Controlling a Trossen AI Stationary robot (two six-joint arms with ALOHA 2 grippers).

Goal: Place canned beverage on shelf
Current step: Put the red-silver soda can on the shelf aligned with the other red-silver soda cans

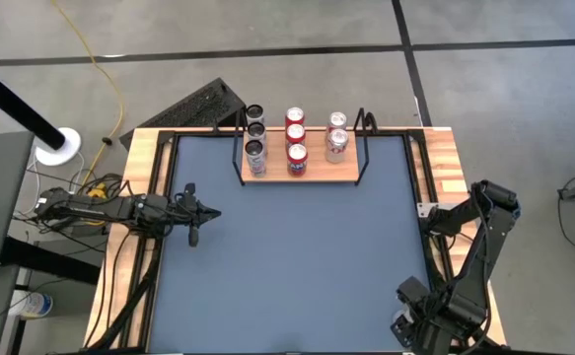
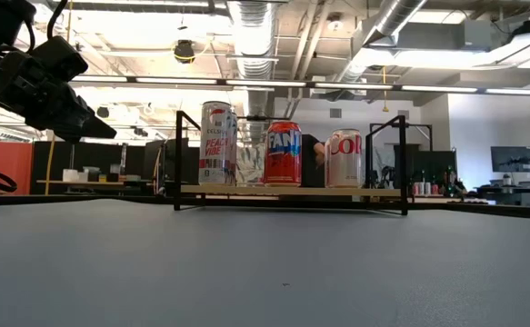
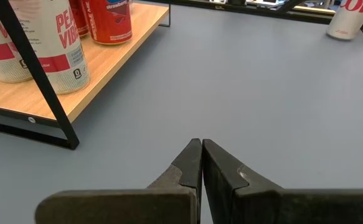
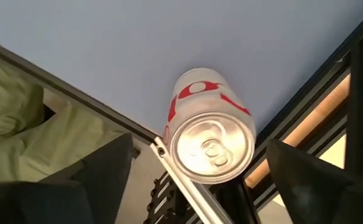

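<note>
I should place the white can on the shelf beside the other cans, so next I need to grab the can by its side [image 4: 198, 102] with my right gripper.
The shelf [image 1: 317, 174], a light-wood board on a black wire frame, stands at the table's far middle and carries several upright cans [image 1: 296, 138] in three rows; it also shows in the low view [image 2: 283, 190] and the left wrist view [image 3: 106, 68]. A white can with red lettering [image 4: 197, 93] stands upright on the blue table top near the right near corner; the left wrist view shows this can [image 3: 346, 18] too. My right gripper [image 4: 200, 152] points down over it, open, one finger on each side with a gap to the can. My left gripper [image 3: 201, 143] hovers shut at the table's left [image 1: 214, 211].
A black frame rail [image 4: 75, 87] runs along the table's edge right beside the white can, with pale green cloth [image 4: 19, 137] beyond it. The wide wooden table rim [image 1: 445, 158] borders the blue top. Bare blue surface [image 1: 297, 266] lies between shelf and near edge.
</note>
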